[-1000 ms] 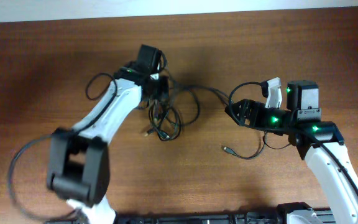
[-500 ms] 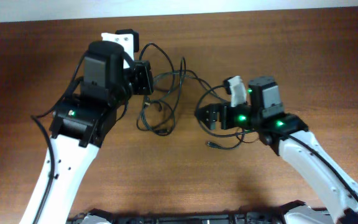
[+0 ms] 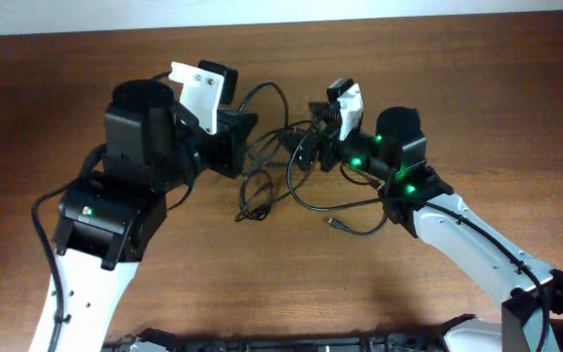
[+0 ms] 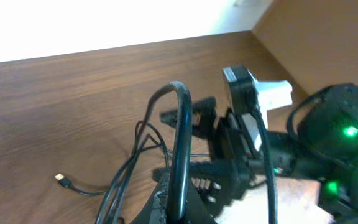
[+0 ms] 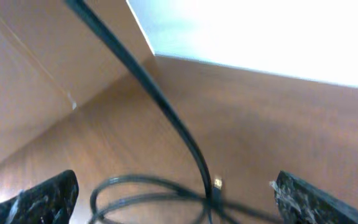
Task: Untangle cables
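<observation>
Next, my right gripper grabs the hanging piece of cable at the crossing loops to draw the tangled cables apart, and the plug stays free.
The black cables (image 3: 259, 188) hang as a tangled bundle between my two grippers at the table's middle. One loop trails right to a small plug (image 3: 332, 225) on the wood. My left gripper (image 3: 244, 139) is shut on a cable strand, which arches up out of its fingers in the left wrist view (image 4: 180, 143). My right gripper (image 3: 303, 154) is open right beside the bundle. Its fingers (image 5: 45, 198) stand wide apart with cable loops (image 5: 160, 186) and a small plug (image 5: 217, 183) between them, not gripped. It also shows in the left wrist view (image 4: 229, 149).
The brown wooden table (image 3: 477, 108) runs to a pale wall edge at the back. A thicker black robot wire (image 3: 42, 235) loops off the left arm. Both arm bodies crowd the middle of the table.
Both arms have closed in on each other. My left gripper moved up with the cables, and my right gripper swung left and back up to the bundle.
</observation>
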Controlling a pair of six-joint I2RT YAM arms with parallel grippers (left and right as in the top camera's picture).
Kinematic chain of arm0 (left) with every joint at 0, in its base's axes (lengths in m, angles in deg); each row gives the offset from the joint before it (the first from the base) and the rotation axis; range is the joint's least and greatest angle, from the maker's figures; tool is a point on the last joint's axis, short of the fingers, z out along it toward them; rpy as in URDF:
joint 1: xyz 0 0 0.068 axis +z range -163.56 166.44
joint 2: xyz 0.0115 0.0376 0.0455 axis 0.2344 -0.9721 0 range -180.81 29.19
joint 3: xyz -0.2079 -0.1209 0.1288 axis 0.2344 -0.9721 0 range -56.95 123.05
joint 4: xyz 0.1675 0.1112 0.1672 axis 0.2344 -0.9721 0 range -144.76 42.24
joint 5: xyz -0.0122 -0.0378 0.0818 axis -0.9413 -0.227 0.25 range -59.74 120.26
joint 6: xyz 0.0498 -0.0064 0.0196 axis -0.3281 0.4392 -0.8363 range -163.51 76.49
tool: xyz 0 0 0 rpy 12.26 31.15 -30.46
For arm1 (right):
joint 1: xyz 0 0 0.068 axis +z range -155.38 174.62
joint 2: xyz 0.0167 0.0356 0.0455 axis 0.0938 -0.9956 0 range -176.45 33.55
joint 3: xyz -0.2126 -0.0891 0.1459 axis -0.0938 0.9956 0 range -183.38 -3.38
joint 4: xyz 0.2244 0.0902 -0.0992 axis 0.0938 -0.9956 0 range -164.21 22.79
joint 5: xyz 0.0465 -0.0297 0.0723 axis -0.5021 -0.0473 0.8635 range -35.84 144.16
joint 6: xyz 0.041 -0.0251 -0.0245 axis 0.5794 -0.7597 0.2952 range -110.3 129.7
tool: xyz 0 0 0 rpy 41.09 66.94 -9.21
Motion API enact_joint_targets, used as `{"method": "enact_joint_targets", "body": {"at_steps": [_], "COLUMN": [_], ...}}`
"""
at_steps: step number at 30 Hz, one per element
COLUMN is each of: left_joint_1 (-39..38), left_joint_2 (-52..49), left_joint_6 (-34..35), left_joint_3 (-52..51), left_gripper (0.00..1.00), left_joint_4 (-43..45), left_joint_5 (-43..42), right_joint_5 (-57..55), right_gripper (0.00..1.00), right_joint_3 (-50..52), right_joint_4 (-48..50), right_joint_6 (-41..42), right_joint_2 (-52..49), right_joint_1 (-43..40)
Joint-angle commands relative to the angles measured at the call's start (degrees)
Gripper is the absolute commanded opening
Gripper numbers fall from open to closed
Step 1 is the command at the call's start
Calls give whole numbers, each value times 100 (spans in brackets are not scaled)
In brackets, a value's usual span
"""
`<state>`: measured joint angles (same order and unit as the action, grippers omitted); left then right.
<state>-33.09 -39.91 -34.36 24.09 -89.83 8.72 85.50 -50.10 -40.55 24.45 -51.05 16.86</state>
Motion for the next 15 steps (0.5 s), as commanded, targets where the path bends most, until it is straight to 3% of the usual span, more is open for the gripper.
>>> {"method": "enact_joint_targets", "body": {"at_steps": [1,4,5,8,9,12,14,15], "left_joint_1": [2,2,2,2,2,2,2,2], "left_joint_2": [87,90,87,50,24,-118,-251,-330], "left_joint_6": [-177,-177,-179,-199,-197,-197,-197,-197], "left_joint_3": [98,98,98,87,76,61,61,61], "left_gripper": [0,0,0,0,0,1,10,19], "left_joint_4": [63,146,144,98,72,-103,-236,-289], "left_joint_5": [-647,-785,-778,-442,-282,83,155,168], "right_joint_5": [-68,-107,-173,-227,-238,-247,-238,-177], "right_gripper": [88,76,64,9,4,4,4,4], "right_joint_3": [-22,-22,-22,-22,-22,-24,-24,-24], "right_joint_4": [109,118,122,140,149,282,369,437], "right_joint_6": [-109,-105,-105,-98,-92,278,599,732], "right_joint_2": [-79,-326,-407,-564,-562,-474,-380,-337], "right_joint_1": [66,155,175,173,173,151,105,79]}}
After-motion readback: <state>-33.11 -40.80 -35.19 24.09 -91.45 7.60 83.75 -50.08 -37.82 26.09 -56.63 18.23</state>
